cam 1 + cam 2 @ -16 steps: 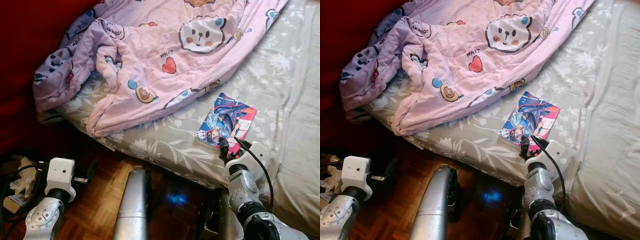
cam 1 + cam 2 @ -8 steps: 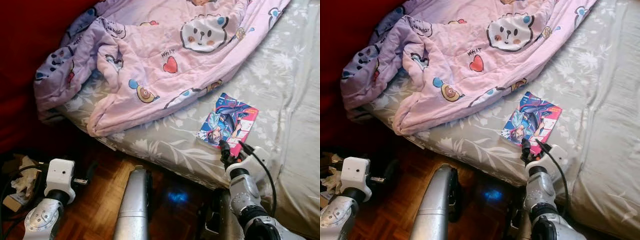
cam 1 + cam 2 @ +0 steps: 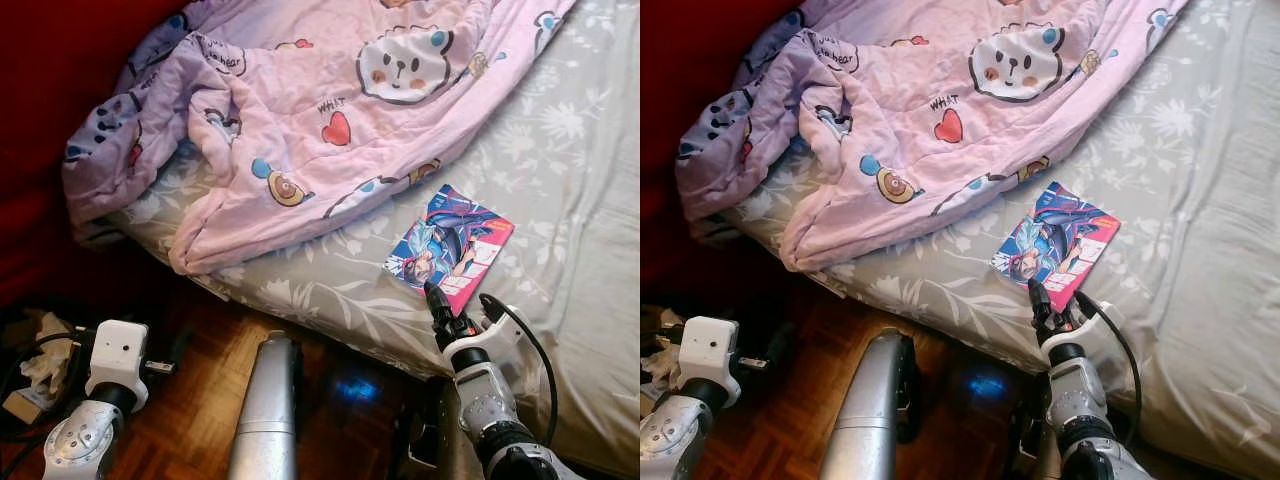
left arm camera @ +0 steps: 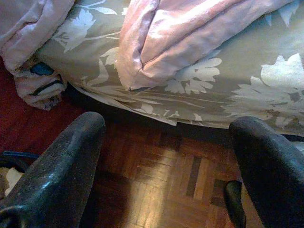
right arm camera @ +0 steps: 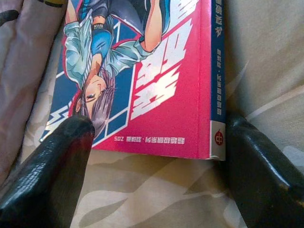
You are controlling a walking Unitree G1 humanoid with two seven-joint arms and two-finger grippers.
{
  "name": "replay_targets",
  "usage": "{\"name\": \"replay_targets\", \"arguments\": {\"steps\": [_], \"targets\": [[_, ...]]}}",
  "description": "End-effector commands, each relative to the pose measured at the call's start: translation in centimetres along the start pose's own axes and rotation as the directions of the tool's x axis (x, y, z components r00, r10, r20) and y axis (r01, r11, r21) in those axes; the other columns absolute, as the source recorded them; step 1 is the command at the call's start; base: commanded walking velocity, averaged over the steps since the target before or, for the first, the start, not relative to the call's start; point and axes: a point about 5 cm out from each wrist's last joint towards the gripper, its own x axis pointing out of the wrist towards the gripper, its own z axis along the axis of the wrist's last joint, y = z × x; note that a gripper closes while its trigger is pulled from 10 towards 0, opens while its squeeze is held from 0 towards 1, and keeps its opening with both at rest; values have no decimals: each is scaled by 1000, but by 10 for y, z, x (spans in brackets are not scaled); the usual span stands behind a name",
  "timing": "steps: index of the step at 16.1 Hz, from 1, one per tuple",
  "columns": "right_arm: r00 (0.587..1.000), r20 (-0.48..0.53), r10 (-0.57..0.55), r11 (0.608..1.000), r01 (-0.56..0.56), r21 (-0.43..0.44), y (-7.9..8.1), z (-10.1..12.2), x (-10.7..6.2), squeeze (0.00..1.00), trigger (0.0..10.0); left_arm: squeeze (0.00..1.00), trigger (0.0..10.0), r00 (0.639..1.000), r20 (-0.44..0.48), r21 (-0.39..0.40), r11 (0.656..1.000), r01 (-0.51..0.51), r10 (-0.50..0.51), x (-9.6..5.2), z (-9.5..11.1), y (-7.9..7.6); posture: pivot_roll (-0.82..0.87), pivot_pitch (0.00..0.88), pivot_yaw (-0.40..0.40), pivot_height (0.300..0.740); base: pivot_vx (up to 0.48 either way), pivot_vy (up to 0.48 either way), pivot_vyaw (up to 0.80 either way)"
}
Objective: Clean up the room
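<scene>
I need to grip the manga book by its spine's logo end (image 5: 217,139) with my right gripper next, so that the bed gets cleared.
A colourful manga book (image 3: 450,248) lies flat on the grey floral bed sheet (image 3: 560,150), just below the edge of a pink cartoon blanket (image 3: 330,100). My right gripper (image 3: 437,303) is at the book's near edge. In the right wrist view it is open (image 5: 156,128), with one finger (image 5: 47,171) beside the cover's corner and the other (image 5: 261,175) past the spine, the book (image 5: 156,71) between them, not clamped. My left gripper (image 4: 166,126) hangs open and empty over the wooden floor (image 4: 156,190), beside the bed.
The blanket is bunched over the bed's left corner and hangs toward the floor. A red surface (image 3: 50,80) stands at the left. A silver cylinder (image 3: 265,410) rises from the parquet below the bed edge. Cables and crumpled clutter (image 3: 40,365) lie at the lower left.
My right gripper has edged a little left along the book's near edge and its wrist sits lower. The book has turned slightly clockwise, its near end pushed left; the blanket and the left arm have stayed put.
</scene>
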Motion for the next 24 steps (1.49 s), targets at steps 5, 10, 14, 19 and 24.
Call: {"name": "replay_targets", "arguments": {"steps": [5, 10, 14, 19, 24], "targets": [[991, -129, -27, 994, 40, 101, -7, -36, -15, 0, 0, 0, 10000, 999, -48, 4, 1000, -14, 14, -7, -9, 7, 394, 451, 155, 611, 0, 0, 0], [993, -115, -22, 996, 32, 85, -6, -32, -13, 0, 0, 0, 10000, 999, -47, 5, 1000, -21, 22, -5, -8, 7, 395, 443, 150, 611, 0, 0, 0], [993, -117, -19, 997, 27, 69, -5, -34, -13, 0, 0, 0, 10000, 998, -52, 13, 999, -33, 34, -7, -10, 11, 403, 439, 146, 611, 0, 0, 0], [998, -61, -20, 999, 22, 32, -2, -23, -8, 0, 0, 0, 10000, 997, -56, 11, 999, -42, 43, -5, -12, 11, 385, 423, 139, 611, 0, 0, 0], [992, 59, -116, 989, 121, -84, -9, -1, -7, 0, 0, 0, 10000, 997, -49, 3, 999, -51, 51, 2, -13, 9, 363, 399, 122, 611, 0, 0, 0]]}}
